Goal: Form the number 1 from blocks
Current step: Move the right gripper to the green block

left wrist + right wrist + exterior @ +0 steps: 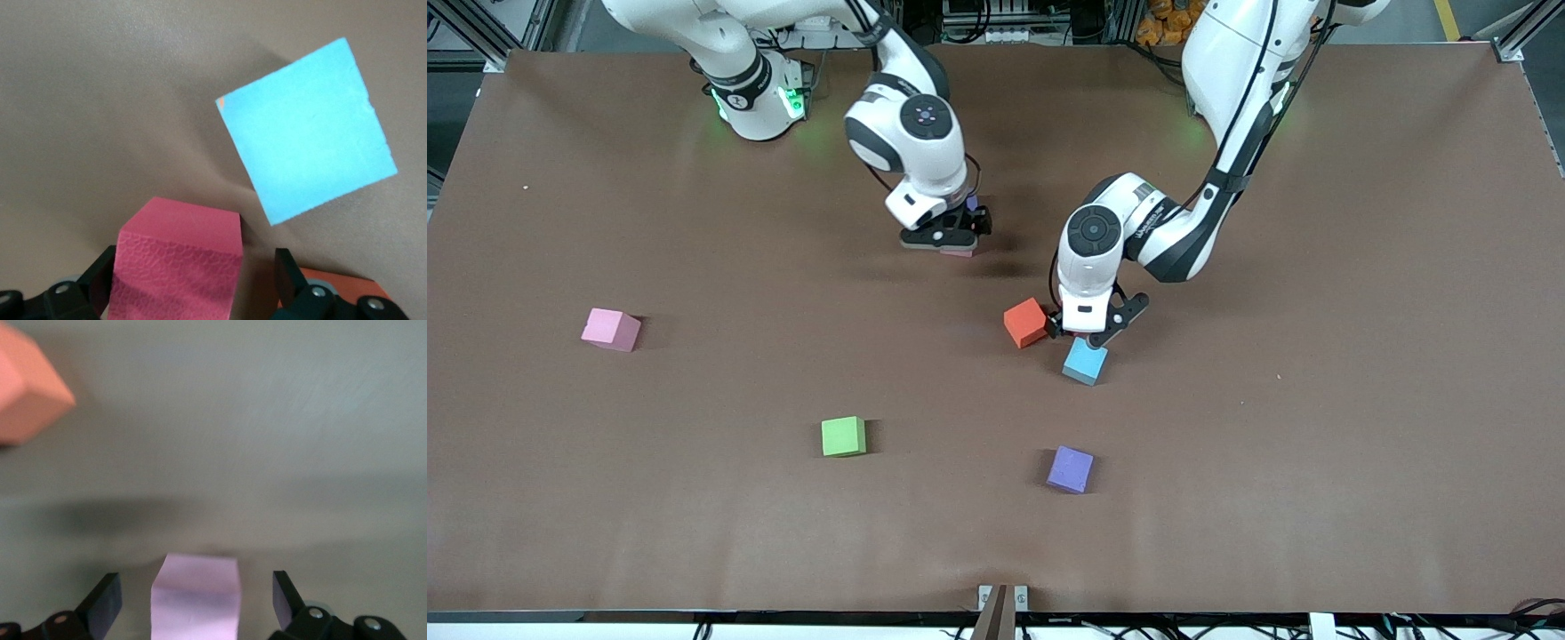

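Observation:
My left gripper should close on the pinkish-red block, because my fingers reach down on either side of it, one over the orange block (347,288).
My left gripper (1089,336) is low over the table and open. A deep pinkish-red block (177,267) stands between its fingers, against one finger with a gap to the other; the front view hides this block under the hand. The light blue block (1085,362) (307,133) lies just past the fingertips, and the orange block (1024,322) (347,288) sits beside the hand. My right gripper (951,240) (193,587) is open around a pale pink block (195,600), with gaps on both sides. A sliver of it (960,252) shows below the hand.
A purple block (972,203) peeks out by the right hand. A pink block (611,329) lies toward the right arm's end. A green block (843,436) and another purple block (1070,468) lie nearer the front camera on the brown table (1316,444).

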Available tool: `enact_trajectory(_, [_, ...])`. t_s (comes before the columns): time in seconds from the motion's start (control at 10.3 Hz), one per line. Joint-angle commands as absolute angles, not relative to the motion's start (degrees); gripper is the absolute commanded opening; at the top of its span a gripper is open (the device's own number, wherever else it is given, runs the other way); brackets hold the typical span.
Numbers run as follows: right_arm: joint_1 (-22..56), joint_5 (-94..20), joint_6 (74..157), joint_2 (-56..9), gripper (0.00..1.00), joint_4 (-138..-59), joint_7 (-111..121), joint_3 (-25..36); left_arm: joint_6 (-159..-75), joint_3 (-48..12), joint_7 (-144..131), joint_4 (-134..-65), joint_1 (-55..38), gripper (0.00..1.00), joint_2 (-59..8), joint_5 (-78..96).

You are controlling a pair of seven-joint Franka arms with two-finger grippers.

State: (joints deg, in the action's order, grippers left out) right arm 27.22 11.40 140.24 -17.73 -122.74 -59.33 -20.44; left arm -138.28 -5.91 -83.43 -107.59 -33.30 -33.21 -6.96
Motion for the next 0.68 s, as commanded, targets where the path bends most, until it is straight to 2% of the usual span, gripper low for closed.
enact_trajectory(0.0, [19.81,11.60,136.50,-13.98,1.00,-120.43,-51.19,-21.01,-138.52,-5.80,-84.82,-107.14,-33.84,1.00,-33.31,-8.53])
enact_trajectory(0.1, [16.82,11.60,135.80,-14.15,1.00,-118.84,-47.41,-20.14,-138.34,-5.80,-83.94,-107.05,-33.92,0.90,-33.31,-8.53])
enact_trajectory(0.19, [14.26,11.60,135.79,-14.76,1.00,-117.26,-42.33,-18.65,-138.17,-5.80,-84.46,-107.05,-33.84,0.19,-33.31,-8.53])
enact_trajectory(0.29, [13.11,11.60,136.05,-15.90,1.00,-115.77,-36.45,-16.20,-138.08,-5.80,-85.16,-106.96,-33.84,0.00,-33.22,-8.44])
enact_trajectory(0.49, [12.83,11.34,136.23,-21.59,1.00,-108.50,-26.67,-10.49,-137.47,-5.80,-84.56,-106.96,-33.84,0.00,-32.53,-8.52])
enact_trajectory(0.58, [12.92,11.34,135.97,-25.54,1.00,-103.41,-25.59,-9.76,-134.24,-5.80,-82.64,-106.53,-33.49,0.00,-30.87,-8.70])
